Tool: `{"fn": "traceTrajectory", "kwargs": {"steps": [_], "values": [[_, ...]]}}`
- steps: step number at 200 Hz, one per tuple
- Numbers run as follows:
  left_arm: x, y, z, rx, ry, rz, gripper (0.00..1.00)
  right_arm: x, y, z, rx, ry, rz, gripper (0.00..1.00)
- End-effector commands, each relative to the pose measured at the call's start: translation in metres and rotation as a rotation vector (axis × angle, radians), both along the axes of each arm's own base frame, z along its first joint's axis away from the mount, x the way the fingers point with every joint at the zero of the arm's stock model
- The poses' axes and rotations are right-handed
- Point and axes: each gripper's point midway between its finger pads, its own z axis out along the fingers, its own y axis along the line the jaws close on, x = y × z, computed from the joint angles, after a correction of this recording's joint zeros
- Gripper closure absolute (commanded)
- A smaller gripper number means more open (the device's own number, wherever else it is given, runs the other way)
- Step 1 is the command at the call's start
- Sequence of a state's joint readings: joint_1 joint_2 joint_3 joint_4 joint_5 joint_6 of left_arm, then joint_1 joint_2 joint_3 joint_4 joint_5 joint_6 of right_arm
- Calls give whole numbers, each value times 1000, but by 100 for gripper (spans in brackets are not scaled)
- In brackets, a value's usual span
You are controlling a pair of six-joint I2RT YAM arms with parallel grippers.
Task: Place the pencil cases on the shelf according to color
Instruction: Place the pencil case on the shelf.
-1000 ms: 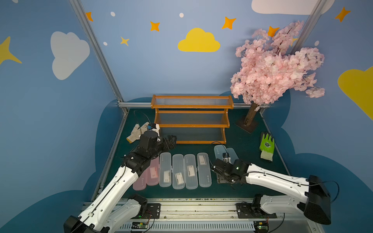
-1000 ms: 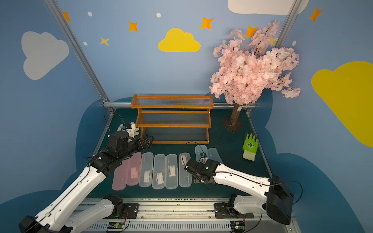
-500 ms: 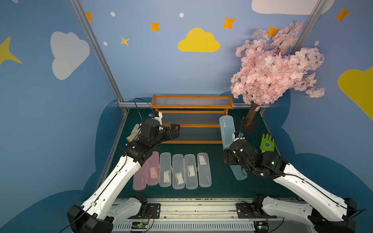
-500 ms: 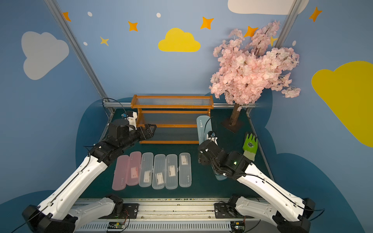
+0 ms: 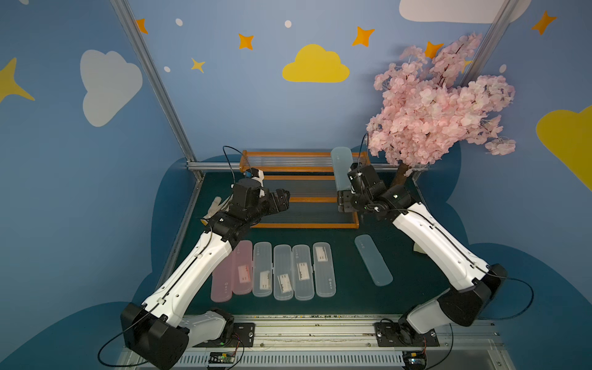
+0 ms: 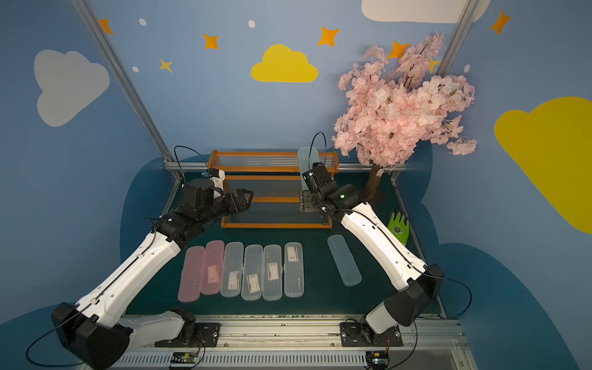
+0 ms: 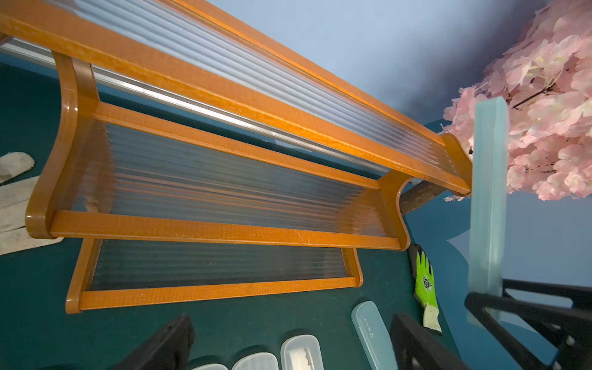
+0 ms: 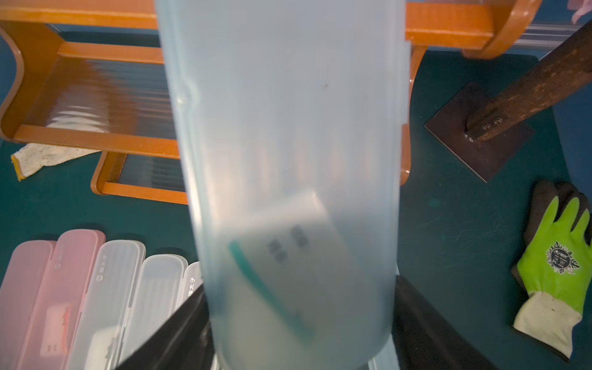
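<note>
The light blue pencil case (image 5: 342, 169) is short of the shelf's empty top level, so my right gripper should keep holding it and move about 9 cm outward and about 3 cm up first, then open to let go of it.
My right gripper (image 5: 344, 203) (image 8: 298, 320) is shut on a light blue pencil case (image 5: 342, 169) (image 8: 288, 160), which stands upright in front of the right end of the orange-brown shelf (image 5: 288, 168) (image 7: 224, 230). All tiers of the shelf are bare. My left gripper (image 5: 282, 200) (image 7: 288, 339) hangs open and empty before the shelf's left part. On the green mat lie two pink pencil cases (image 5: 232, 272), several clear-white ones (image 5: 293, 272) side by side, and another light blue case (image 5: 373, 260) (image 7: 371, 333) apart to the right.
A pink blossom tree (image 5: 439, 105) on a metal base (image 8: 480, 131) stands right of the shelf. A green glove (image 6: 398, 227) lies by the right edge. A white glove (image 7: 12, 198) lies left of the shelf. Aluminium rails border the mat.
My right arm has lifted a light blue case off the mat and carried it back, upright, to the shelf's right end. My left arm has moved back toward the shelf.
</note>
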State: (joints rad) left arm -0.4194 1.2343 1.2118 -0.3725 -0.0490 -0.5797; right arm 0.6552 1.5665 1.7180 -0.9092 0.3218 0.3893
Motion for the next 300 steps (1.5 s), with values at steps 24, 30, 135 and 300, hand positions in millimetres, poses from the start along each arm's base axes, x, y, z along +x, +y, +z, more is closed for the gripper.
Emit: {"fn": "traceTrajectory", "kwargs": {"steps": [24,30,135,300], "values": [[4,-1,6,10,-18,0,0,39,6,20,23,-8,-13,44],[3,-1,5,10,-15,-1,0,42,6,20,24,0,-21,44],[-1,3,-9,28,11,7,0,66,3,20,13,28,-94,22],[-5,5,-9,32,17,2,0,78,5,51,103,-33,-75,7]]}}
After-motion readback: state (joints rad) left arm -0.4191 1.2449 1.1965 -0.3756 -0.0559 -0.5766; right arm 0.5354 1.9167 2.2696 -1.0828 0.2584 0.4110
